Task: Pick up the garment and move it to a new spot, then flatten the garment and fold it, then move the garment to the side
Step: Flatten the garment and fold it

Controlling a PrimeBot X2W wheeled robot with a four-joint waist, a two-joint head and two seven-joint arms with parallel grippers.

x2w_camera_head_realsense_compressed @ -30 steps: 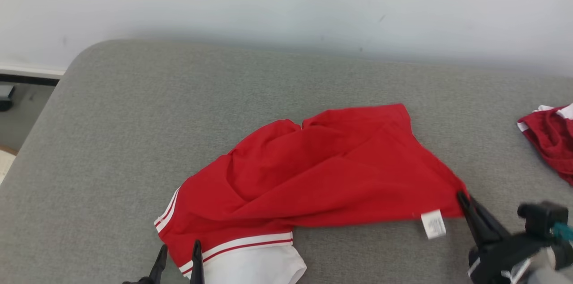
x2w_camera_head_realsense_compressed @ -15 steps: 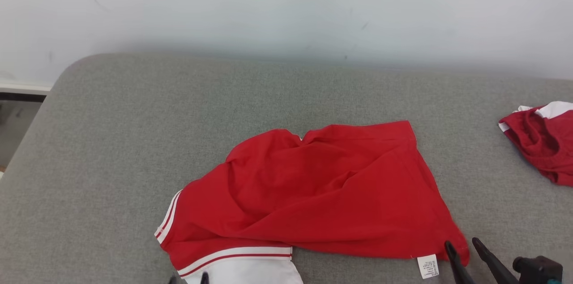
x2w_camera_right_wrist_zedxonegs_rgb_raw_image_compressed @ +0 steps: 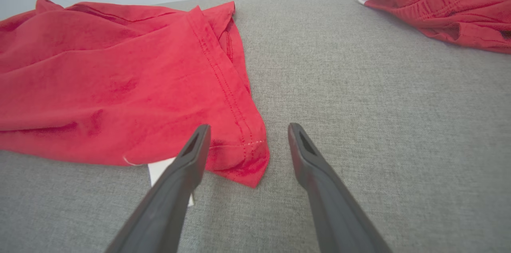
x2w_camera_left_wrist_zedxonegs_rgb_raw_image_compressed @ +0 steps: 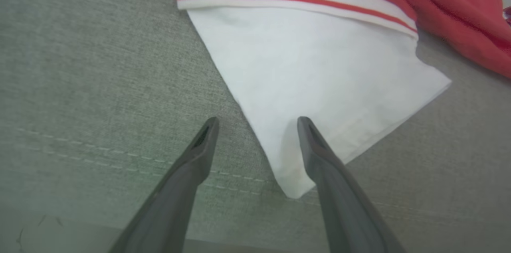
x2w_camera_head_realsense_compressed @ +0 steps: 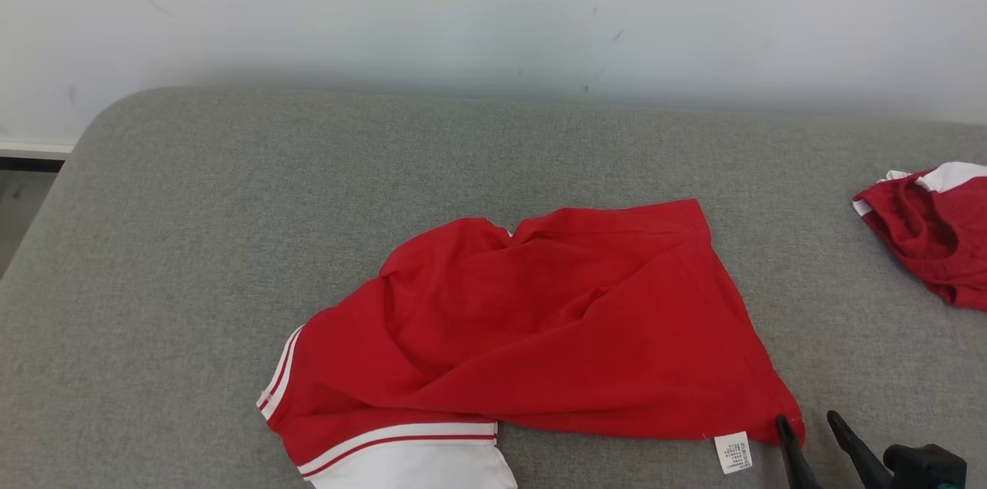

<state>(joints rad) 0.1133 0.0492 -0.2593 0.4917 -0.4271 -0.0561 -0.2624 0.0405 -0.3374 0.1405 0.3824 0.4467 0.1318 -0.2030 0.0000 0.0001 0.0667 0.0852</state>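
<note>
My left gripper grabs the white sleeve's narrow corner (x2w_camera_left_wrist_zedxonegs_rgb_raw_image_compressed: 294,183) on the garment next, and the wide white cloth beyond that corner lies flat on the surface.
The garment (x2w_camera_head_realsense_compressed: 540,327) is a red shirt with a white, red-striped sleeve, lying crumpled on the grey padded surface (x2w_camera_head_realsense_compressed: 231,204). My right gripper (x2w_camera_head_realsense_compressed: 808,419) is open at the shirt's near right corner, beside the white label (x2w_camera_head_realsense_compressed: 732,452). In the right wrist view the right gripper (x2w_camera_right_wrist_zedxonegs_rgb_raw_image_compressed: 248,126) straddles that hemmed corner of the garment (x2w_camera_right_wrist_zedxonegs_rgb_raw_image_compressed: 119,77) without pinching it. My left gripper (x2w_camera_left_wrist_zedxonegs_rgb_raw_image_compressed: 258,119) is open and low over the surface, its right finger over the white sleeve (x2w_camera_left_wrist_zedxonegs_rgb_raw_image_compressed: 319,65) and its left finger over bare grey fabric.
A second red and white garment (x2w_camera_head_realsense_compressed: 925,234) lies bunched at the far right of the surface, also seen as a garment (x2w_camera_right_wrist_zedxonegs_rgb_raw_image_compressed: 439,1) in the right wrist view. A pale wall (x2w_camera_head_realsense_compressed: 493,11) rises behind. The surface's rounded edge drops off at the left.
My right gripper has opened and let go of the shirt's right corner, which now rests on the surface. The head camera has shifted, and the left fingers have dropped out of its view.
</note>
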